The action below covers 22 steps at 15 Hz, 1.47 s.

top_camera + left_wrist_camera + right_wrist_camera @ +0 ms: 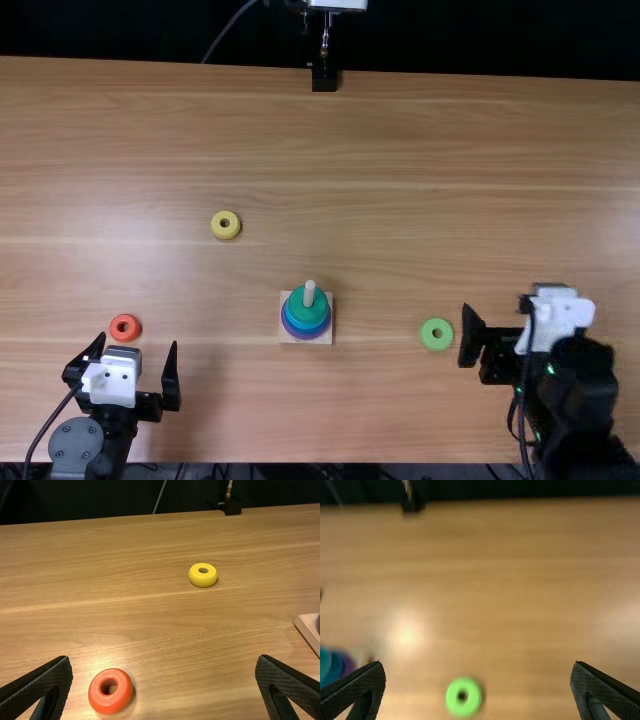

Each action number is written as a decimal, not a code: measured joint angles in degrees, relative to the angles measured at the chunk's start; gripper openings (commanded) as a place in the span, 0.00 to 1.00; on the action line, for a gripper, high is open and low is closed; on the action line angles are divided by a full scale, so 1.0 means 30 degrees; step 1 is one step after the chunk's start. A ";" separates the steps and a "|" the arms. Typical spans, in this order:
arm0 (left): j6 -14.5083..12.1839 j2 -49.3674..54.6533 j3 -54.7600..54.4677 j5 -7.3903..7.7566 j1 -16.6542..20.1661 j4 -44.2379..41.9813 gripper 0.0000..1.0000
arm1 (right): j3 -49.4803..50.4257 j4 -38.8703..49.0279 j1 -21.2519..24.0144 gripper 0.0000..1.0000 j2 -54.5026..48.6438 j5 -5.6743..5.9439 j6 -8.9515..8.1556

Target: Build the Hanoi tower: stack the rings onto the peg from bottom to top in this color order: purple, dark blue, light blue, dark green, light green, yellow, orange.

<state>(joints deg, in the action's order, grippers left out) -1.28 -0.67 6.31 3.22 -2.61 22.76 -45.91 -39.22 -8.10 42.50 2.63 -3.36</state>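
Observation:
Next, my right gripper grabs the light green ring by its outer rim [437, 334] to stack it over the dark green ring [306, 309].
The wooden base [287, 333] bears a peg [310, 290] holding a dark green ring [306, 309] above blue and purple ones. Loose rings lie flat: light green [437, 334] right of the base, yellow [226, 225] behind and left, orange [124, 328] far left. My left gripper [138, 340] is open just in front of the orange ring. My right gripper [530, 325] stands open to the right of the light green ring. In the left wrist view, the orange ring [110, 690] lies between the fingers of the gripper [164, 662]. The right wrist view has the light green ring [463, 697] between the spread fingers of the gripper [477, 665].
A dark stand [324, 78] with a metal fitting is at the table's far edge, a cable beside it. Bare tabletop [400, 180] spreads behind the base. The two arms come in at the near left and near right corners.

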 measured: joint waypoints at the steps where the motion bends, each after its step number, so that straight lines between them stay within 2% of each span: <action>1: -0.0007 0.0000 0.0000 0.0000 -0.0007 -0.0007 1.00 | -0.0634 -0.1253 -0.0736 1.00 0.1763 -0.0015 -0.0036; 2: 0.0000 0.0000 0.0000 0.0000 0.0000 0.0000 1.00 | -0.0896 -0.2193 -0.1304 1.00 0.3242 -0.0015 -0.0350; 3: 0.0000 0.0000 0.0000 -0.0007 0.0000 0.0000 1.00 | -0.0925 -0.2375 -0.1523 1.00 0.4051 -0.0007 -0.0918; 5: 0.0000 0.0000 0.0000 0.0000 0.0000 0.0000 1.00 | -0.1166 -0.2178 -0.1545 1.00 0.5799 -0.0029 -0.2229; 7: -0.0007 0.0000 0.0000 -0.0007 0.0000 -0.0015 1.00 | -0.1209 -0.1938 -0.1552 1.00 0.7927 -0.0036 -0.3045; 10: 0.0000 0.0000 0.0000 0.0000 0.0000 0.0000 1.00 | -0.1209 -0.0641 -0.1552 1.00 1.0622 -0.0029 -0.3475; 15: 0.0007 0.0000 0.0000 -0.0007 0.0000 -0.0007 1.00 | -0.1209 0.0772 -0.1552 1.00 1.3748 -0.0029 -0.3650; 18: 0.0000 -0.0007 0.0000 0.0000 -0.0007 -0.0007 1.00 | -0.1202 0.0809 -0.1552 1.00 1.4462 -0.0080 -0.4554; 22: -0.0007 0.0000 0.0000 0.0000 0.0000 0.0000 1.00 | -0.1202 0.0794 -0.1552 1.00 1.5227 -0.0102 -0.5144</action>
<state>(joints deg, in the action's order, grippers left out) -1.30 -0.67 6.31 3.22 -2.61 22.76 -49.52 -36.84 -12.75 88.18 2.33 -18.79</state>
